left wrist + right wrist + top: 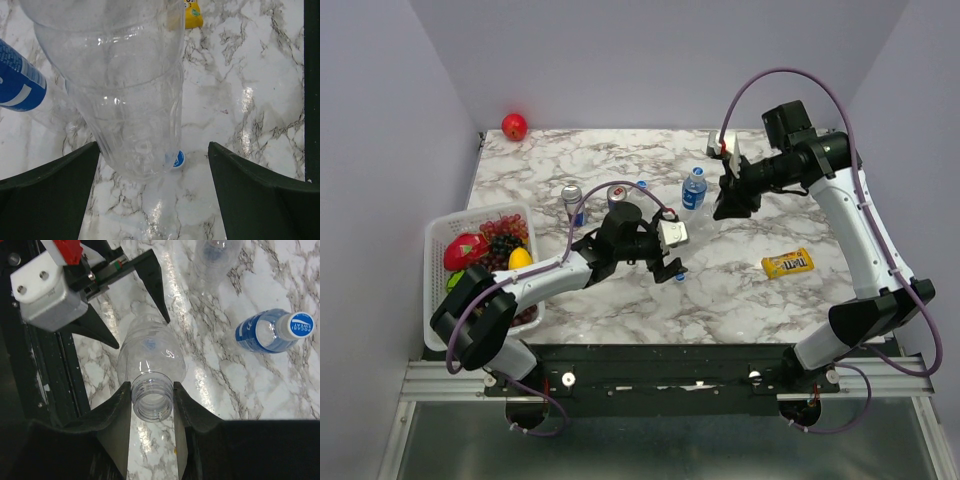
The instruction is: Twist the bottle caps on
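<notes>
The cap needs to be screwed onto the threaded neck of the clear bottle. The robot's left gripper should next grab the bottle by its base (683,245) (140,152) to leave that neck free.
My right gripper (152,412) is shut on the threaded neck of an open, unlabelled clear bottle (150,352) that has no cap. It holds the bottle tilted over the table, base towards my left gripper (152,200). The left gripper is open and empty, its fingers (152,282) apart on either side of the bottle's base (125,100) without touching it. A small blue cap (178,159) lies on the marble beside that base, and shows in the top view (678,277). Another blue cap (642,184) is on the second clear bottle, near the cans. A blue-labelled bottle (272,330) wears its cap. The second clear bottle (215,260) stands beyond.
Two blue-and-silver drink cans (572,200) (618,193) stand left of centre. A white basket (435,235) of fruit sits at the left edge. A yellow candy packet (787,263) lies at the right. A red apple (514,126) is at the back left corner.
</notes>
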Robot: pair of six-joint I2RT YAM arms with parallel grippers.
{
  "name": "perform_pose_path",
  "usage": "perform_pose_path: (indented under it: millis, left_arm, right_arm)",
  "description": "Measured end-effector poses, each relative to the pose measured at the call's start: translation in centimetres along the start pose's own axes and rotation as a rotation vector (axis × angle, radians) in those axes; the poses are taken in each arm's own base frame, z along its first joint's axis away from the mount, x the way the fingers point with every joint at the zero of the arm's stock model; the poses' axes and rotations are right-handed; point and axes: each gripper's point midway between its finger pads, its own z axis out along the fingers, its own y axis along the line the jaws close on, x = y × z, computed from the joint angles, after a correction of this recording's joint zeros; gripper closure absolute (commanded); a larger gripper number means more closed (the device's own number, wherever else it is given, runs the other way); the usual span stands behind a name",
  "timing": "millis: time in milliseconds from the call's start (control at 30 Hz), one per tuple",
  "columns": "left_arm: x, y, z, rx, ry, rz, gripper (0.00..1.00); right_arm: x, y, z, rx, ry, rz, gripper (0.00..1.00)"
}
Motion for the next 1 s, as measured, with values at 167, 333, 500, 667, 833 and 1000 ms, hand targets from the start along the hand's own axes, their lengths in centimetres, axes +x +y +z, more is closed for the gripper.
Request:
perform_pose_path:
  millis: [167, 333, 500, 667, 833, 1000]
  left_arm:
    - [-1.2, 0.0, 0.7, -0.005, -0.038, 0.007, 0.01]
    - [-2.1, 0.2, 0.8, -0.01, -0.068, 0.012, 0.1]
    - [-2.4, -0.1, 1.0, 0.017, -0.075, 0.011, 0.3]
    - [-2.3, -0.3, 0.9, 0.034, -0.067, -0.01, 0.46]
    - [-2.8, 0.5, -0.7, 0.014, -0.069, -0.042, 0.5]
    - [-5.4, 2.8, -6.8, -0.109, -0.123, -0.034, 0.69]
  right_arm:
    - [-0.6, 0.9, 0.4, -0.046, -0.029, -0.003, 0.97]
    - [-1.0, 1.5, 0.6, -0.076, -0.054, -0.004, 0.98]
    - [-1.4, 1.5, 0.7, -0.087, -0.067, -0.006, 0.94]
    - [-1.4, 1.9, 0.8, -0.107, -0.066, 0.005, 0.55]
    - [-2.1, 1.3, 0.3, -0.062, -0.06, 0.051, 0.01]
    - [-2.5, -0.9, -1.5, 0.138, -0.138, 0.092, 0.01]
